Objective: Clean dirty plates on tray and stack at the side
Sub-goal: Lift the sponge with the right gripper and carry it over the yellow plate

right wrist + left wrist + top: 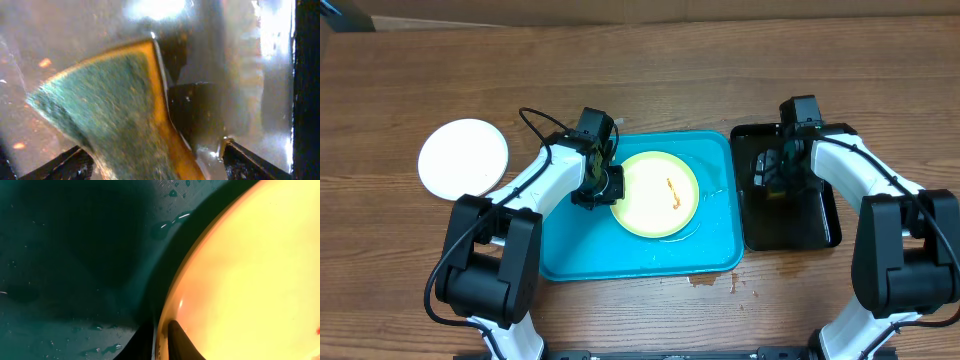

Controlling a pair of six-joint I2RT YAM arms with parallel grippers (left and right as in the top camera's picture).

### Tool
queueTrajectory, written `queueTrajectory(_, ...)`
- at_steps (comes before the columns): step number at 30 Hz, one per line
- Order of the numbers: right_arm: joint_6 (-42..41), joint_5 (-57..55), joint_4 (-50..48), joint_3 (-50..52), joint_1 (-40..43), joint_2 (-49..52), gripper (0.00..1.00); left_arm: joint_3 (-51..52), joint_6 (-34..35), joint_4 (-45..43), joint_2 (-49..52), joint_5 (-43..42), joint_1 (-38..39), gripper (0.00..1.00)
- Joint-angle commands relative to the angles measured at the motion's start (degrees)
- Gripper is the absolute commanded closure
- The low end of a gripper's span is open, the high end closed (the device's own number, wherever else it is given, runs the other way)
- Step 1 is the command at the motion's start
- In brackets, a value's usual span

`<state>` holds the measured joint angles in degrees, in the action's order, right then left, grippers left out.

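My right gripper pinches the green-and-yellow sponge across its middle point(777, 191) point(142, 155) next, which leaves its yellow-edged end free to clean the dirty plate.
A pale yellow-green plate point(655, 200) with an orange-brown smear lies on the turquoise tray point(570, 250). My left gripper point(608, 186) is shut on its left rim. In the left wrist view one finger is outside and one inside the rim point(160, 327), with the plate point(250, 280) at the right. A white plate point(463, 158) lies on the table to the left of the tray. My right gripper point(770, 170) is low in the black tray point(820, 225). Its open fingers point(155, 155) straddle a green-and-yellow sponge point(100, 100). A third plate is not clearly visible.
The black tray stands just right of the turquoise tray. Water drops lie on the turquoise tray floor point(75, 280). A small brown spill point(715, 282) marks the table at the tray's front right corner.
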<state>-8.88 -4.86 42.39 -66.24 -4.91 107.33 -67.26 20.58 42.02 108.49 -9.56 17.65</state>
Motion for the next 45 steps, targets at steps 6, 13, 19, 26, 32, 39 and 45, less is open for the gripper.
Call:
queueTrajectory(6, 0.4, 0.0, -3.5, -1.7, 0.0, 0.2, 0.37, -0.8, -0.9, 0.2, 0.2, 0.8, 0.3, 0.86)
queueTrajectory(13, 1.8, 0.0, -4.0, -1.7, 0.0, 0.2, 0.96, -0.8, -0.9, 0.1, 0.2, 0.8, 0.3, 0.82)
queueTrajectory(19, 1.9, -0.3, 3.0, -5.2, 0.0, 0.0, 0.96, -0.8, -0.9, 0.1, 0.2, 0.7, 0.3, 0.77)
queueTrajectory(26, 1.8, -3.0, 14.4, -12.3, 0.1, 0.0, 0.96, -0.8, 0.7, 0.2, 0.2, 0.1, 0.3, 0.96)
queueTrajectory(32, 1.9, -3.0, 20.1, -15.3, 0.6, 0.0, 0.96, -1.2, 0.7, 0.4, 0.2, -0.6, 0.3, 0.94)
queueTrajectory(39, 1.8, -2.6, 20.0, -15.3, 0.6, 0.0, 0.89, -3.0, 0.3, 2.6, 0.2, -0.5, 0.3, 0.87)
queueTrajectory(45, 1.8, -2.6, 20.3, -15.3, 0.6, 0.0, 0.86, -4.2, 0.0, 3.8, 0.2, -0.3, 0.3, 0.87)
